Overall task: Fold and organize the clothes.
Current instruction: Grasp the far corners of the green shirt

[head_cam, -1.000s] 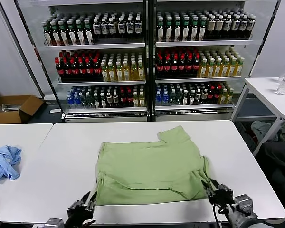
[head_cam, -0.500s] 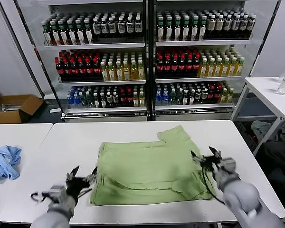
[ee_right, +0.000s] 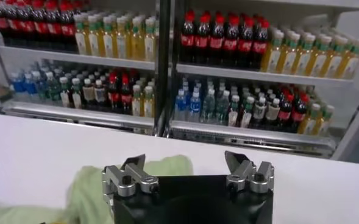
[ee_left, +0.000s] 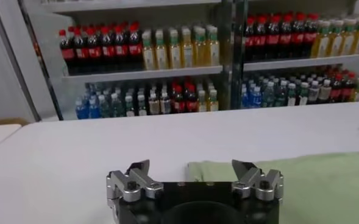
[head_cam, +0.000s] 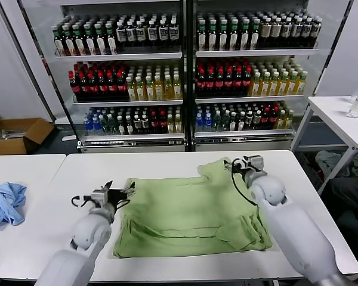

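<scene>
I need to grab the light green T-shirt next with my left gripper by the corner point(head_cam: 132, 182) opposite its folded-in side point(head_cam: 179, 241), to fold the T-shirt over that side.
The light green T-shirt point(head_cam: 191, 211) lies spread on the white table point(head_cam: 95, 173), its near hem turned up in a rumpled band. One sleeve point(head_cam: 218, 168) sticks out at the far right. My left gripper point(head_cam: 122, 192) is open and empty, just above the shirt's far left corner. In the left wrist view it point(ee_left: 191, 167) faces the shirt edge point(ee_left: 313, 182). My right gripper point(head_cam: 232, 165) is open and empty, beside the far right sleeve. In the right wrist view it point(ee_right: 184, 161) hovers over the sleeve point(ee_right: 88, 189).
A light blue garment point(head_cam: 5, 202) lies on the separate table at the left. Drink coolers point(head_cam: 185, 71) full of bottles stand behind the table. A cardboard box point(head_cam: 18, 134) sits on the floor at the left. A side table point(head_cam: 340, 116) with bottles stands at the right.
Both arms moved from the table's near edge to the far side. The left went to the shirt's far left corner, the right to the far right sleeve. The near hem stays turned up.
</scene>
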